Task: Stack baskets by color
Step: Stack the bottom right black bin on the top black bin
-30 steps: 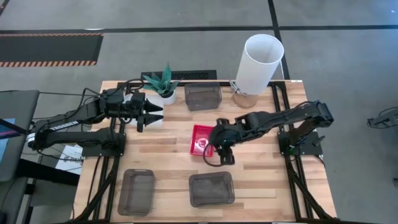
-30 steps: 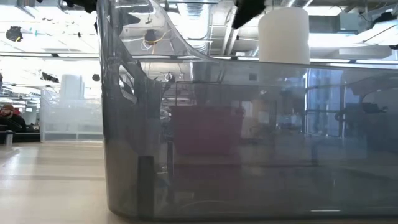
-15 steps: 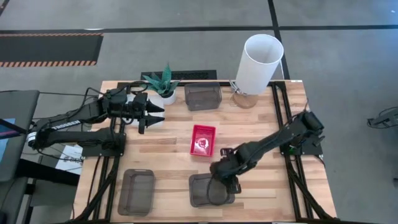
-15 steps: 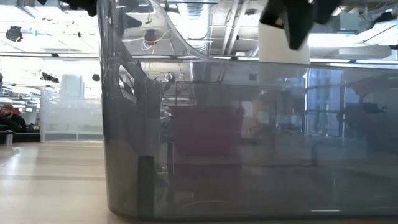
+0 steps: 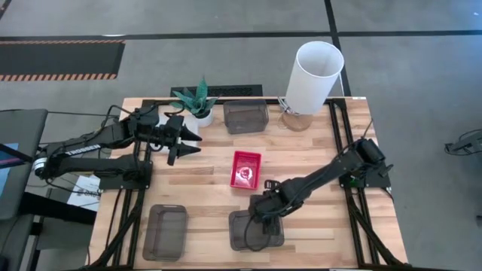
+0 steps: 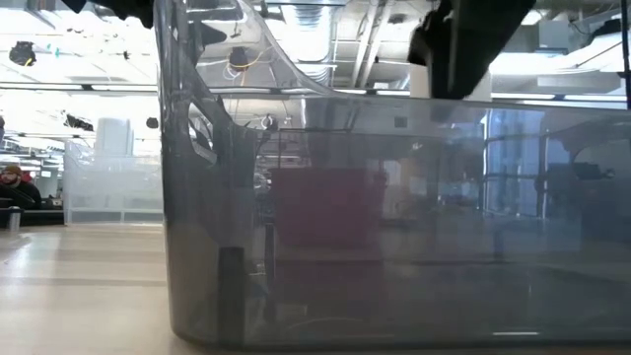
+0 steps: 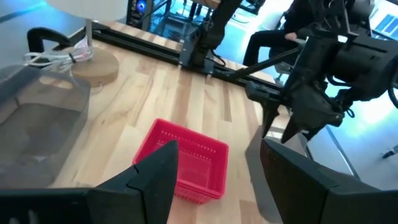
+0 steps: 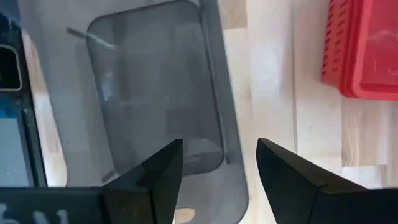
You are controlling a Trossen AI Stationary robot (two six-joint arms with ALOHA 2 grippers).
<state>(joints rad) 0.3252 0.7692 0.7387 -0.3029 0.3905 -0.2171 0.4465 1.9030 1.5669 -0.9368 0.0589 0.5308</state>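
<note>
I will next use my right gripper to grab the near-centre grey basket's long side rim (image 5: 242,214), so that I can stack that basket with the grey one beside the potted plant.
Three dark grey baskets rest on their bases: near centre (image 5: 256,230), near left (image 5: 165,232) and at the far edge (image 5: 245,116). A red mesh basket (image 5: 246,170) sits mid-table. My right gripper (image 5: 260,219) hangs open, pointing down, just above the near-centre grey basket (image 8: 155,93); in the right wrist view that basket's long rim on the red basket's side (image 8: 219,93) runs between the fingers. In the low view its fingers (image 6: 463,44) stand above the rim. My left gripper (image 5: 190,143) hovers open at the far left, aimed at the red basket (image 7: 186,158).
A tall white cylinder (image 5: 312,75) on a wooden disc stands at the far right. A small white pot with a green plant (image 5: 197,102) stands beside my left gripper. Bare wood lies between the red basket and the near baskets.
My right gripper has swung from beside the red basket toward the table's near edge and down, turning at the wrist, and now hangs over the near-centre grey basket. It has stayed open. My left gripper has rolled a little in place. No basket has moved.
</note>
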